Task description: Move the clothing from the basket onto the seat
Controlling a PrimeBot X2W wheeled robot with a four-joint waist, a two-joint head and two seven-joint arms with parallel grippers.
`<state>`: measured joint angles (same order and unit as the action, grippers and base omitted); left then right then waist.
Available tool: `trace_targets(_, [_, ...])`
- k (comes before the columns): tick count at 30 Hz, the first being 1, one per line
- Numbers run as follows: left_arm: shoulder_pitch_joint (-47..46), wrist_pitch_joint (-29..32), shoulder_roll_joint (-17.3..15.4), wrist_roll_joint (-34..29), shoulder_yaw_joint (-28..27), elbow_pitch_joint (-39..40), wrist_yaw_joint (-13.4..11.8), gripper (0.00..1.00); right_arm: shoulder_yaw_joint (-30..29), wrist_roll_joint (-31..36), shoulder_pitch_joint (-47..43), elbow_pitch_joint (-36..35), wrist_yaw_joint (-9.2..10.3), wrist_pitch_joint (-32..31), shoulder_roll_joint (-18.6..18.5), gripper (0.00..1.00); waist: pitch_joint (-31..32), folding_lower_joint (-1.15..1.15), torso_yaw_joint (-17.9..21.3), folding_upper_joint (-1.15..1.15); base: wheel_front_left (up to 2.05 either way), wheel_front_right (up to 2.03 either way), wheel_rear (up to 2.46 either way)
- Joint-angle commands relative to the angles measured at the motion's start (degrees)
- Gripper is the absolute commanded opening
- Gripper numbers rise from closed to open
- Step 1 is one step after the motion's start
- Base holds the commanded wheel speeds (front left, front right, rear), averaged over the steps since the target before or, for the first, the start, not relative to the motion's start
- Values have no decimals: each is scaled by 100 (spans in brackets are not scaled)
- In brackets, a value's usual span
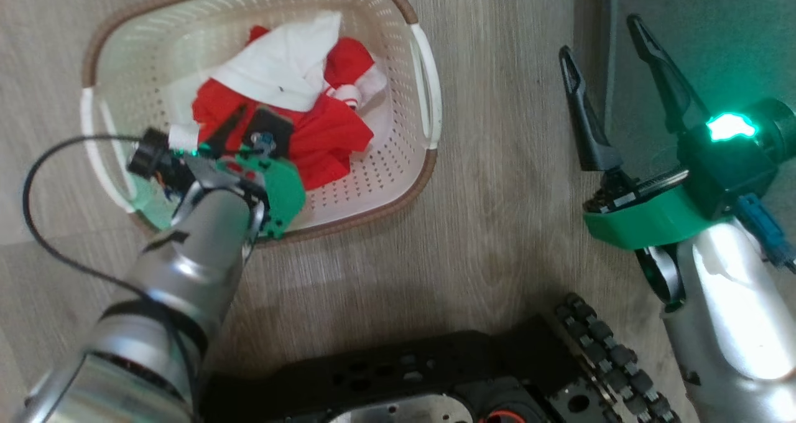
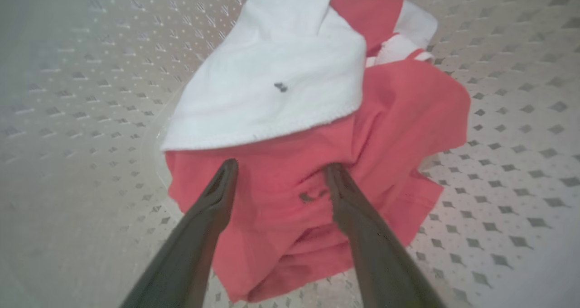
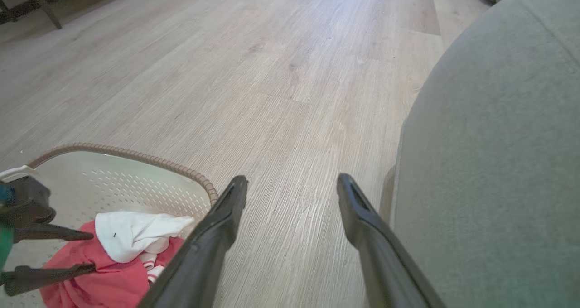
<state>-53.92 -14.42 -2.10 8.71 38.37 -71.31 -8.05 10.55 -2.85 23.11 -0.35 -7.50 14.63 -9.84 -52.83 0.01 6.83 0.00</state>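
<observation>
The red fold stands up between my fingers while the white piece lies flat. I should next grab the clothing by that red fold [image 2: 288, 194] with my left gripper, to move it onto the seat.
The clothing [image 1: 323, 137], a heap of red fabric with a white piece [image 2: 281, 72] lying on top, sits in the oval cream basket [image 1: 429, 99]. My left gripper [image 2: 281, 165] reaches down inside the basket and is open, both fingertips resting on the red cloth [image 2: 398, 117] with a fold between them. In the head view the left gripper [image 1: 245, 121] is mostly hidden under its own wrist. My right gripper [image 1: 600, 37] hangs open and empty above the floor, beside the edge of the grey-green seat [image 1: 715, 37]. The right wrist view shows the seat [image 3: 498, 163] at the right and the basket [image 3: 136, 156] at the lower left.
Pale wood floor [image 1: 497, 193] separates the basket from the seat. My dark base [image 1: 435, 373] fills the bottom of the head view. A black cable [image 1: 37, 224] loops off the left arm. A furniture leg [image 3: 45, 13] stands far across the floor.
</observation>
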Motion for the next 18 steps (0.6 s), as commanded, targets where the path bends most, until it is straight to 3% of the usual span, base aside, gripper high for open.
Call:
trace_targets(1, [43,-18,-78,-37,-35,-3,-54,100,134,-2,-168,-172,1,37,-4,100,-205,-1,86,0,0,0,0])
trace_targets(6, [-339,420,-84,-104,99,-192,-143,100,148,-12,-105,-232,1,37,15,100,-495,-1,179,0,0,0,0])
trace_targets(14, [-563,1056,-183,-87,194,-256,-42,100,172,-12,-63,-249,1,37,85,100,-664,-1,311,0,0,0,0])
trace_targets(15, [-561,1152,-196,-67,193,-258,-7,89,171,-11,-61,-242,1,37,94,100,-667,-1,322,0,0,0,0])
trace_targets(16, [-558,1232,-209,-49,195,-259,28,33,168,-11,-56,-235,1,37,102,100,-667,-1,330,0,0,0,0])
trace_targets(17, [-559,1279,-222,-37,201,-261,55,0,164,-11,-50,-227,1,37,111,100,-667,-1,337,0,0,0,0])
trace_targets(18, [-562,1303,-234,-28,207,-261,72,0,159,-12,-40,-216,1,37,122,100,-665,-1,343,0,0,0,0])
